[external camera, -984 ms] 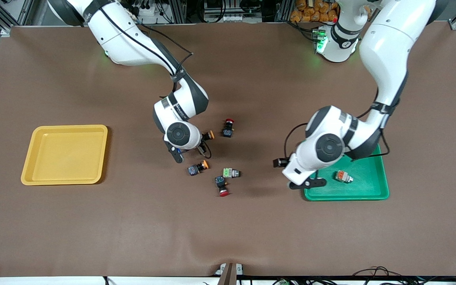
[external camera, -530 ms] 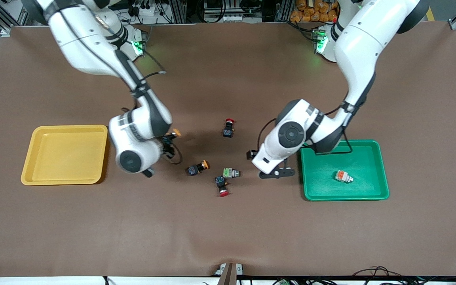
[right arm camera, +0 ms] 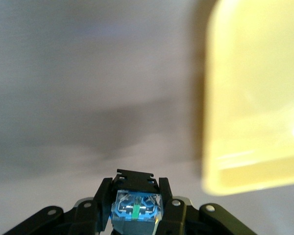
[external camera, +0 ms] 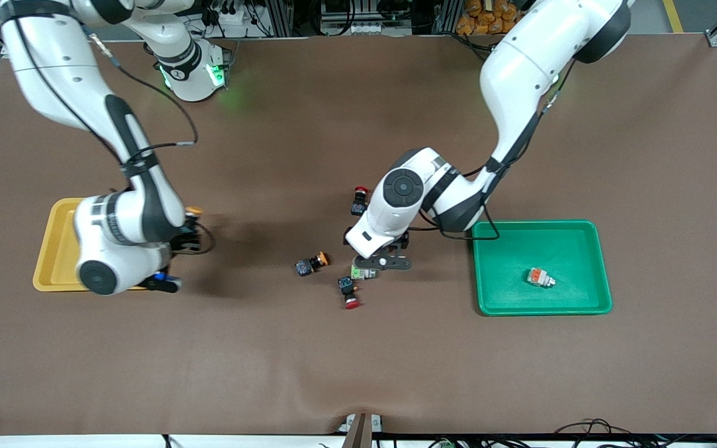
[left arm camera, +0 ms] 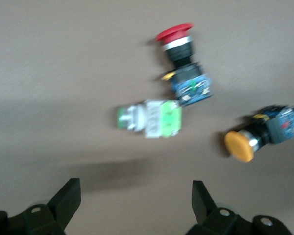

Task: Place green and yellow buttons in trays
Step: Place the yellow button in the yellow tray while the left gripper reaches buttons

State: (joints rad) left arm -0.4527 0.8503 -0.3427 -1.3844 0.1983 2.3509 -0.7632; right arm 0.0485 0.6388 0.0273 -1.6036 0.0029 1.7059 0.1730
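My left gripper is going to grab the light-green button by its body (external camera: pixel 363 273) next, and then it will place the button in the green tray (external camera: pixel 573 249).
My right gripper (external camera: pixel 184 235) is shut on a black-bodied button with an orange-yellow cap (external camera: pixel 192 212) and holds it over the mat, just beside the yellow tray's (external camera: pixel 55 244) edge nearest the buttons. The right wrist view shows the button's blue underside (right arm camera: pixel 136 208) between the fingers, with the yellow tray (right arm camera: pixel 257 98) ahead to the right. My left gripper (external camera: pixel 379 262) is open and empty just above the light-green button (external camera: pixel 356 272). In the left wrist view that button (left arm camera: pixel 149 117) lies ahead of the open gripper (left arm camera: pixel 134 203). A second yellow-capped button (external camera: pixel 312 263) lies beside it (left arm camera: pixel 262 137). A silver button with an orange block (external camera: pixel 540 277) lies in the green tray (external camera: pixel 573 249).
Two red-capped black buttons lie in the cluster: one (external camera: pixel 349 293) nearer to the front camera than the light-green button, also in the left wrist view (left arm camera: pixel 182 66), and one (external camera: pixel 358 202) farther, beside the left arm's wrist. A brown mat covers the table.
My right arm has carried the yellow-capped button from the cluster to the yellow tray's edge. My left arm has moved from the green tray to over the light-green button.
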